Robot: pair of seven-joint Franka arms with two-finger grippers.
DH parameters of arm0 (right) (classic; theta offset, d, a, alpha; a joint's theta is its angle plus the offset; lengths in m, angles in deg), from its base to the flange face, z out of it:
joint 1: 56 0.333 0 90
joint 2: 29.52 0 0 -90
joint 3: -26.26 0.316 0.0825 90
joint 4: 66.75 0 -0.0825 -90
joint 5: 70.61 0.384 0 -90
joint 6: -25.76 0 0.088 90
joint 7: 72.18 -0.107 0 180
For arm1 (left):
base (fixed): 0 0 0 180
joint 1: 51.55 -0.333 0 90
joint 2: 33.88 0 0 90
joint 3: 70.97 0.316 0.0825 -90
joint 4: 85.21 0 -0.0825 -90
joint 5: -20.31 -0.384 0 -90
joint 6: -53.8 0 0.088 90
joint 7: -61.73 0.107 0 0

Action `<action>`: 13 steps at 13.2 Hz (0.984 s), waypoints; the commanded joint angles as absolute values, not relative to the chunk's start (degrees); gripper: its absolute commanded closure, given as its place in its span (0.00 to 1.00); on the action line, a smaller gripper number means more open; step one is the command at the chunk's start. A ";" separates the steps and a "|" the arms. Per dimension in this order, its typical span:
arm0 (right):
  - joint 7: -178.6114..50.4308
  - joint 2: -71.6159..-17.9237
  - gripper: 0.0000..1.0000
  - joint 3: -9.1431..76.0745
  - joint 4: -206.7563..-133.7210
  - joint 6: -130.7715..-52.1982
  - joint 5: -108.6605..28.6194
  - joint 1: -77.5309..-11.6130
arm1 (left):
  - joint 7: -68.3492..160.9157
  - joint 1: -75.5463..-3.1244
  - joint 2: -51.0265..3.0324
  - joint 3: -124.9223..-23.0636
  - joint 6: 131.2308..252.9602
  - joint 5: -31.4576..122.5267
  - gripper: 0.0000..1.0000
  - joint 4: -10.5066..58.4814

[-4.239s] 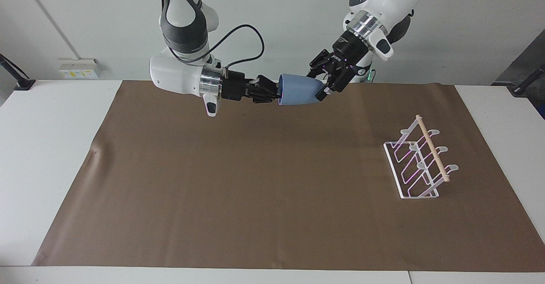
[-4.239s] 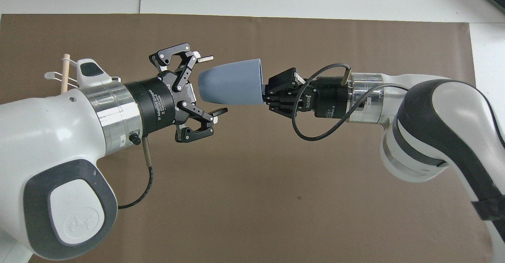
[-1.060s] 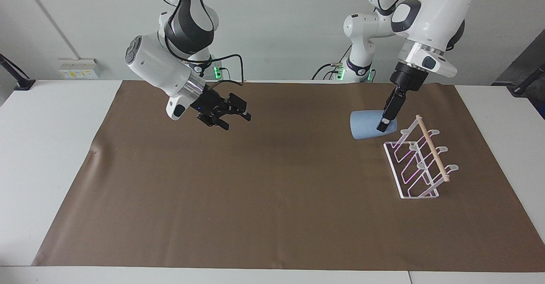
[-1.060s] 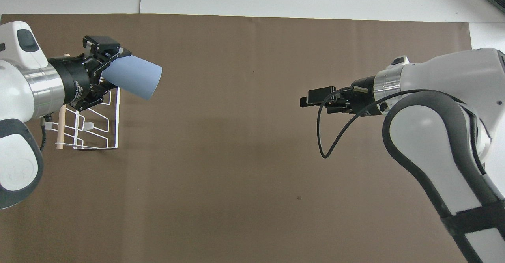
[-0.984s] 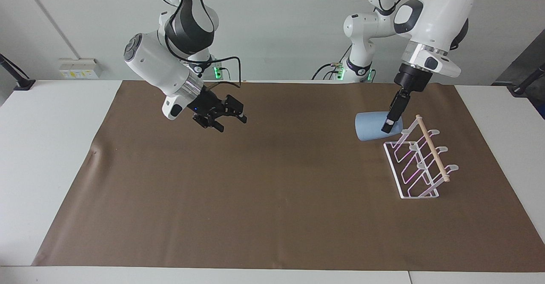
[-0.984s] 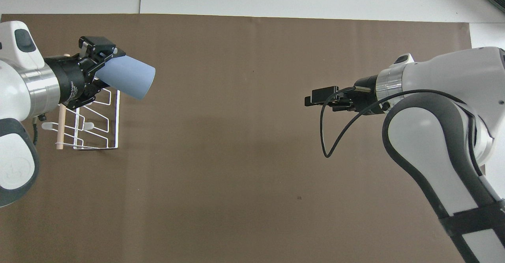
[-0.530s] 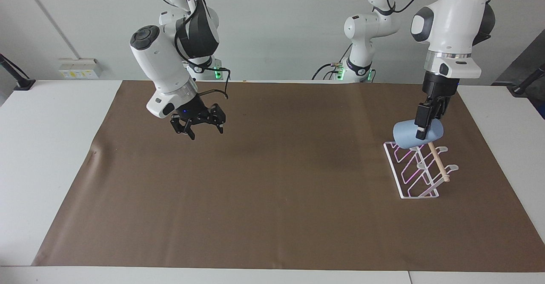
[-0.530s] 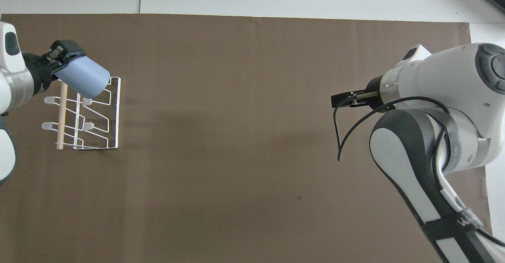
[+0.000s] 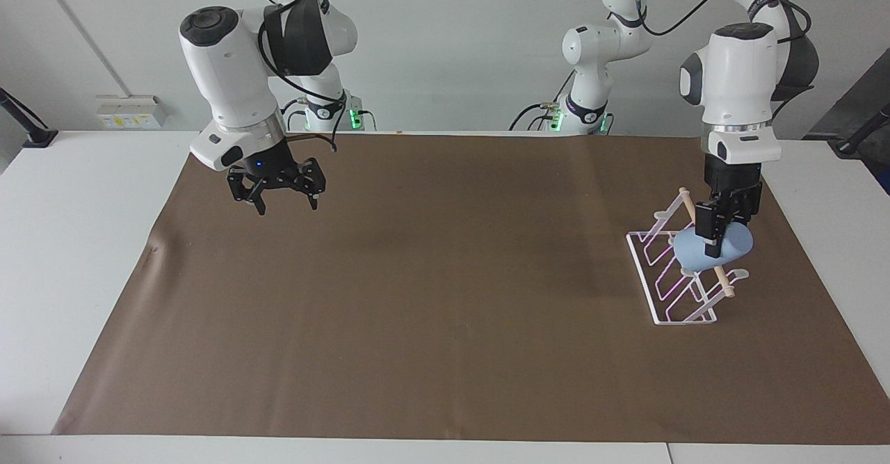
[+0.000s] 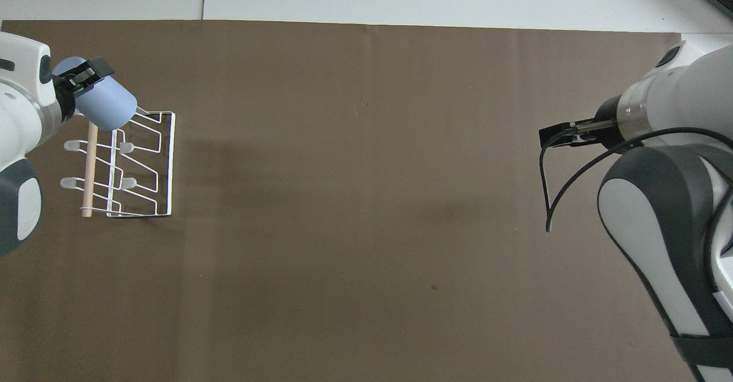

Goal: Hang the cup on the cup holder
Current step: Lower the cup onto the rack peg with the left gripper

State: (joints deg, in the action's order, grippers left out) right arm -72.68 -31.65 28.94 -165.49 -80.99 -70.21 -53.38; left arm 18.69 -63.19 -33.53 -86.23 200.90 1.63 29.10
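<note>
The light-blue cup (image 10: 109,107) juts past the end of the white wire holder, so it is too early to release it. My left gripper should lower the cup about 8 cm toward the holder next.
The light-blue cup (image 9: 738,243) hangs tilted on its side in my left gripper (image 9: 716,241), which points down at a slant and is closed around its body. In the facing view the cup overlaps the wooden rod of the white wire cup holder (image 9: 685,321); whether they touch I cannot tell. From overhead, the cup (image 10: 109,107) and the left gripper (image 10: 80,81) are over the farther end of the cup holder (image 10: 171,164). My right gripper (image 9: 286,203) hangs open and empty above the mat toward the right arm's end, also seen from overhead (image 10: 552,133).
A brown mat (image 9: 445,276) covers most of the white table (image 9: 83,276). The cup holder stands on it toward the left arm's end. A loose black cable (image 10: 547,199) hangs from the right wrist.
The left gripper has carried the cup sideways and down from the right gripper to over the cup holder's rod, turning to point downward. The right arm has drawn back toward its own end, now open.
</note>
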 commanded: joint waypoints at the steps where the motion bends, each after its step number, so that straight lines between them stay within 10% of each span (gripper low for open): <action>1: -73.76 -30.49 0.00 29.52 -160.55 -74.81 -71.49 -55.81 | 18.92 -63.94 -32.21 -86.70 204.44 -1.22 1.00 29.66; 13: -77.62 -28.03 0.00 29.69 -157.17 -63.88 -72.08 -60.13 | 19.01 -64.47 -30.10 -86.52 209.72 -8.96 0.96 36.08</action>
State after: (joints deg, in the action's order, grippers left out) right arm -76.62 -29.41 29.00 -154.66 -62.50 -70.14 -59.96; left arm 18.76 -63.41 -28.83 -86.21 208.19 -7.55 34.22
